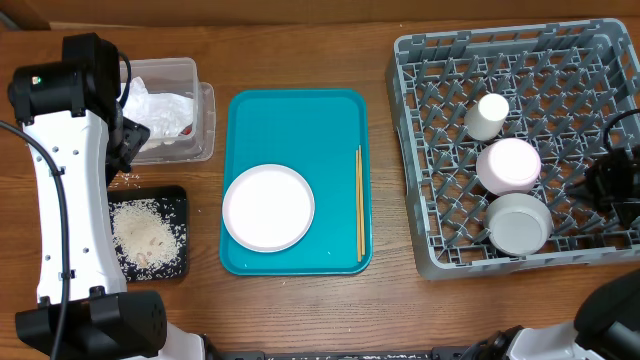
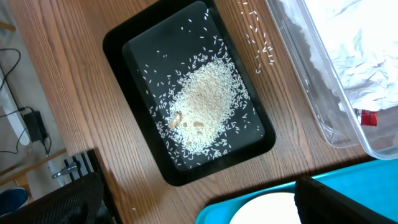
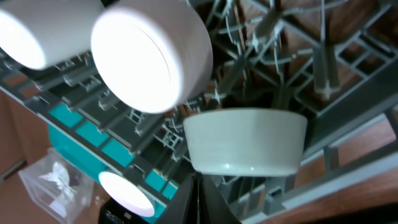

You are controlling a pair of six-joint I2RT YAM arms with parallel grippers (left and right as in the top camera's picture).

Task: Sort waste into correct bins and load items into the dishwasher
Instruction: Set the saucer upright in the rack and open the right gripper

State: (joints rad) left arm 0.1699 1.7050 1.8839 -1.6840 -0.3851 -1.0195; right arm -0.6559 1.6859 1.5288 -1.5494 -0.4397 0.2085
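Observation:
The grey bowl [image 1: 518,222] [image 3: 245,140] would stay if the robot lifted its right gripper now, because the gripper's fingers are shut and empty beside the bowl.
The clear tub [image 1: 195,110] holds the crumpled white napkin [image 1: 160,108] and the red wrapper [image 2: 368,117]. The black tray [image 1: 178,205] holds a heap of rice [image 2: 205,102]. A few grains lie on the wood beside it. My left gripper [image 2: 205,208] is open and empty, hovering above the black tray. The white plate [image 1: 268,207] and chopsticks [image 1: 360,200] lie on the teal tray [image 1: 300,120]. The grey rack [image 1: 430,150] holds a pale cup [image 1: 487,115], a white bowl [image 1: 508,165] and a small grey bowl [image 1: 518,222]. My right gripper [image 3: 199,199] is shut and empty, next to the grey bowl [image 3: 245,140].
The left arm's white body [image 1: 65,200] covers the table's left edge. The rack's upright pegs [image 3: 323,56] surround the right gripper. Bare wood lies between the teal tray and the rack.

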